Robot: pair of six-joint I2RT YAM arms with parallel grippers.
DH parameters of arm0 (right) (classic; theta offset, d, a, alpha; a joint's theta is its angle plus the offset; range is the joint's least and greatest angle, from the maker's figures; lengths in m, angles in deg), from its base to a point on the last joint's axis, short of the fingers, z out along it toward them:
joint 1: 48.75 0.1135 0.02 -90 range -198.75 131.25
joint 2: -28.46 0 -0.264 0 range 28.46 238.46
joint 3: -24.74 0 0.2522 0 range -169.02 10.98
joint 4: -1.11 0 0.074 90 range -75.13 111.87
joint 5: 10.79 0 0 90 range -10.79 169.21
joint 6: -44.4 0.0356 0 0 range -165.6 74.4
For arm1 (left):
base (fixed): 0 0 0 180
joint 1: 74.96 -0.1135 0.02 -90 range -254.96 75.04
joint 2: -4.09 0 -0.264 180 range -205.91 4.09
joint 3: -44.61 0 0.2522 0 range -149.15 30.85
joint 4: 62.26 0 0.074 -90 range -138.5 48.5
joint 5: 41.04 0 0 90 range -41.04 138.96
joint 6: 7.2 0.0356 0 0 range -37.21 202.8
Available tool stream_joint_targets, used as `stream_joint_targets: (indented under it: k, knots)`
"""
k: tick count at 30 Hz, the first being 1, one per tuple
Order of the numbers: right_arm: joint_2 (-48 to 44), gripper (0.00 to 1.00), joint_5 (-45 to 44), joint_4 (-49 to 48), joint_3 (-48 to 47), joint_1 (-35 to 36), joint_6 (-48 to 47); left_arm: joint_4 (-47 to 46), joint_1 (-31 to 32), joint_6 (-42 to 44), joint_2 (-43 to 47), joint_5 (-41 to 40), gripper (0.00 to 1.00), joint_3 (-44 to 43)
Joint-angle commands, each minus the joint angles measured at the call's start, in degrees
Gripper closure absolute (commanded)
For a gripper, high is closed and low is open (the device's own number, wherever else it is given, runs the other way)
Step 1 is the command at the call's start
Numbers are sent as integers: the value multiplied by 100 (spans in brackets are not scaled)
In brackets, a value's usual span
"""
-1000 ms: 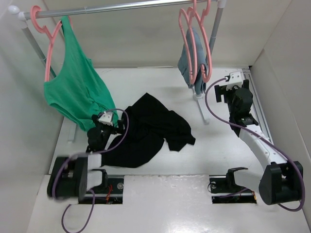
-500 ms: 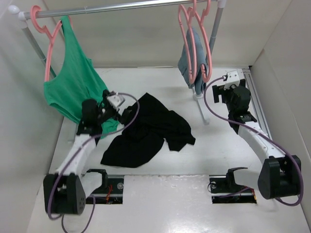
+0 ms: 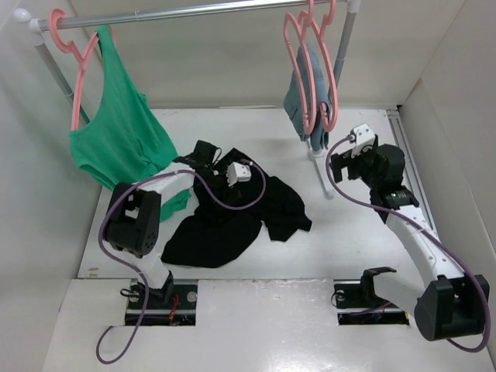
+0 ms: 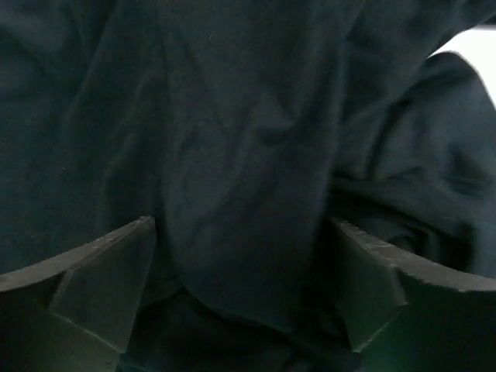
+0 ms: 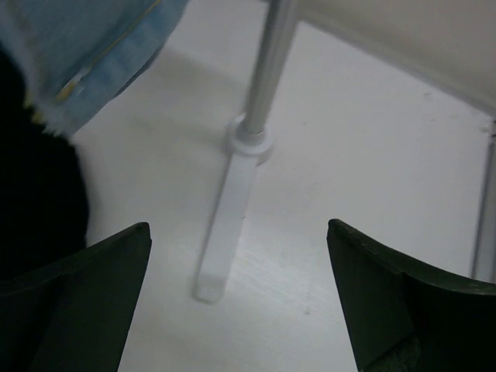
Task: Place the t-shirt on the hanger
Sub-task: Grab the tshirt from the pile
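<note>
I should spread the t-shirt for the hanger (image 3: 334, 89), so I need to pick up the black t-shirt's loose end (image 3: 287, 215) next with my right gripper, away from my left gripper.
The black t-shirt (image 3: 248, 209) lies crumpled on the white table, left of centre. My left gripper (image 3: 229, 182) is down on its upper part. In the left wrist view the shirt (image 4: 232, 139) fills the frame, and the gripper (image 4: 242, 298) is open with a fold of the cloth between its fingers (image 4: 101, 287). The pink hanger (image 3: 334, 89) hangs on the rail at the right, beside the one with the grey-blue garment (image 3: 298, 97). My right gripper (image 3: 339, 159) is open and empty, above the table near the rack's right foot (image 5: 225, 225).
A green tank top (image 3: 116, 132) hangs on a pink hanger (image 3: 77, 74) at the rail's left end. The rack's right post (image 5: 267, 70) stands in front of my right gripper (image 5: 240, 298), with the grey-blue garment (image 5: 85, 39) to its left. White walls close in both sides.
My left arm has swung from the t-shirt's left edge out to the right and come down onto the t-shirt. My right gripper has shifted a little left and lower.
</note>
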Motion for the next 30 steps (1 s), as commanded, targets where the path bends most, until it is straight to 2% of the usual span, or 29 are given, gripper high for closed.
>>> stream_joint_targets:
  k: [1,3,4,6,7,8,12,15,16,17,20,21,22,25,29,30]
  knots:
    - [-179,0,1241,1160,205,129,165,547,-28,299,-308,-159,14,-494]
    - [-180,0,1320,1408,258,313,166,679,-27,370,-440,-159,37,-564]
    - [-180,0,1408,1539,259,575,166,758,-27,370,-493,-229,63,-634]
    - [74,0,1609,1593,172,893,88,855,-27,431,-493,-282,91,-713]
    - [214,0,1611,1593,110,1051,87,856,-27,379,-493,-282,100,-784]
    - [512,0,1611,1646,-4,1340,0,916,-27,300,-433,-282,100,-784]
    - [1304,0,1812,1585,-197,1721,-151,987,-27,185,-134,-142,100,-943]
    - [1883,5,1909,1331,-381,1878,-369,987,-27,80,34,-19,100,-1057]
    - [2060,9,1909,1269,-452,1966,-370,987,-27,80,112,-19,100,-1057]
    - [2262,28,1909,1207,-514,1967,-422,987,-27,10,191,34,100,-1127]
    - [3184,61,2276,1093,-856,2019,-475,927,-325,-245,254,209,100,-1302]
    - [3404,93,2348,1093,-962,1967,-476,926,-422,-394,323,210,100,-1442]
    - [3711,100,2349,1093,-1119,1897,-319,926,-606,-395,402,279,100,-1531]
    - [3653,100,2349,796,-1121,1485,15,856,-966,-518,631,280,100,-1890]
    - [2216,100,1981,477,-858,1132,403,846,-1161,-440,886,280,100,-2541]
    - [1959,100,1884,477,-857,1132,334,1151,-1161,-265,886,228,100,-2673]
